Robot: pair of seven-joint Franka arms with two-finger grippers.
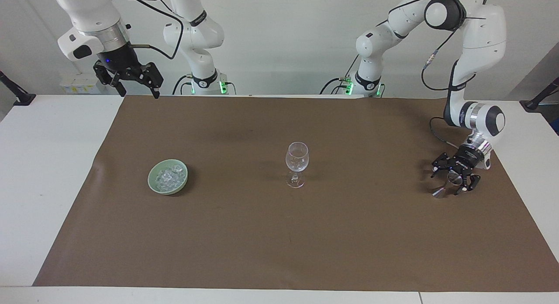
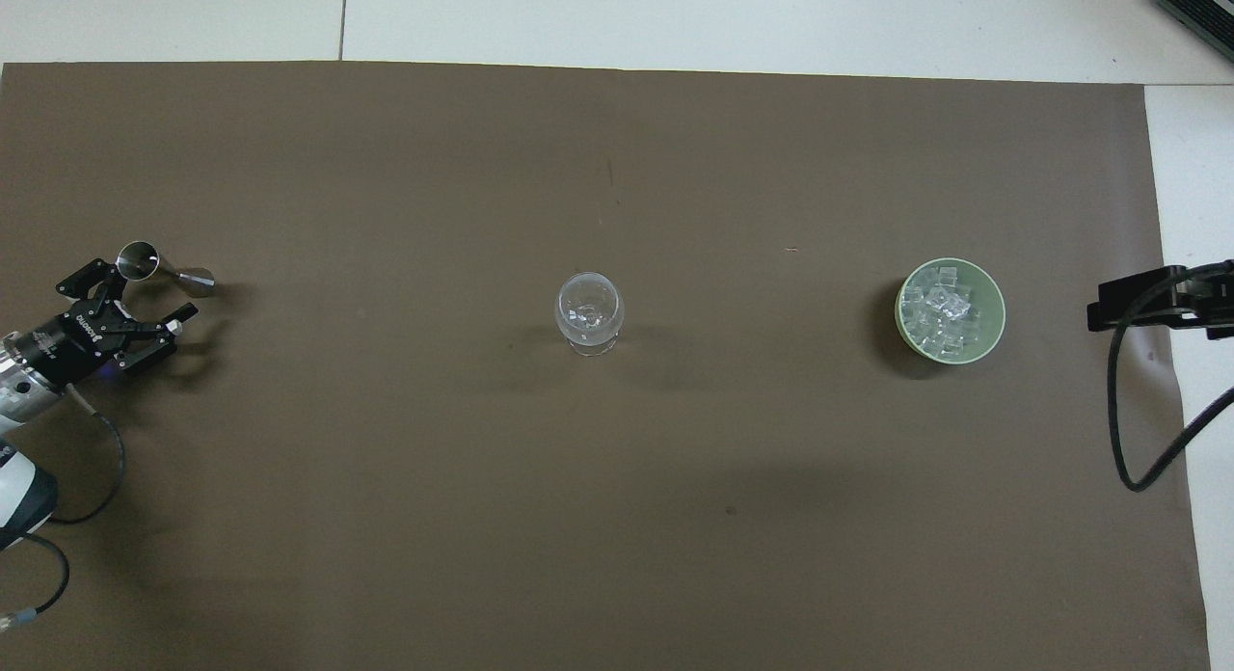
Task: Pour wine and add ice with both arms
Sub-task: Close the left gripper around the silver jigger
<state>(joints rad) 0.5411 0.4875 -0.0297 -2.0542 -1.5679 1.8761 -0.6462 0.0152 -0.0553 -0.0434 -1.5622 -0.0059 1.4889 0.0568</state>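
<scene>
Next, the left gripper grabs the jigger by its narrow middle (image 2: 170,273) between the cups. Both cups of the jigger (image 2: 140,260) flare out in sloping cones.
A clear, empty wine glass (image 1: 297,160) stands upright mid-mat; it also shows in the overhead view (image 2: 589,312). The ice (image 1: 168,176) is a heap of small clear chunks (image 2: 940,309) in a pale green bowl (image 1: 153,181) toward the right arm's end. A small metal jigger (image 1: 439,191) stands toward the left arm's end (image 2: 166,272). My left gripper (image 1: 452,181) is open and low at the jigger, fingers spread on either side of it (image 2: 145,290); I cannot tell if they touch. My right gripper (image 1: 139,94) is open and raised over the mat's edge near its base.
A brown mat (image 1: 279,234) covers most of the white table (image 1: 43,164). The right arm's black cable (image 2: 1123,420) hangs over the mat's edge beside the bowl (image 2: 998,314). No wine bottle shows in either view.
</scene>
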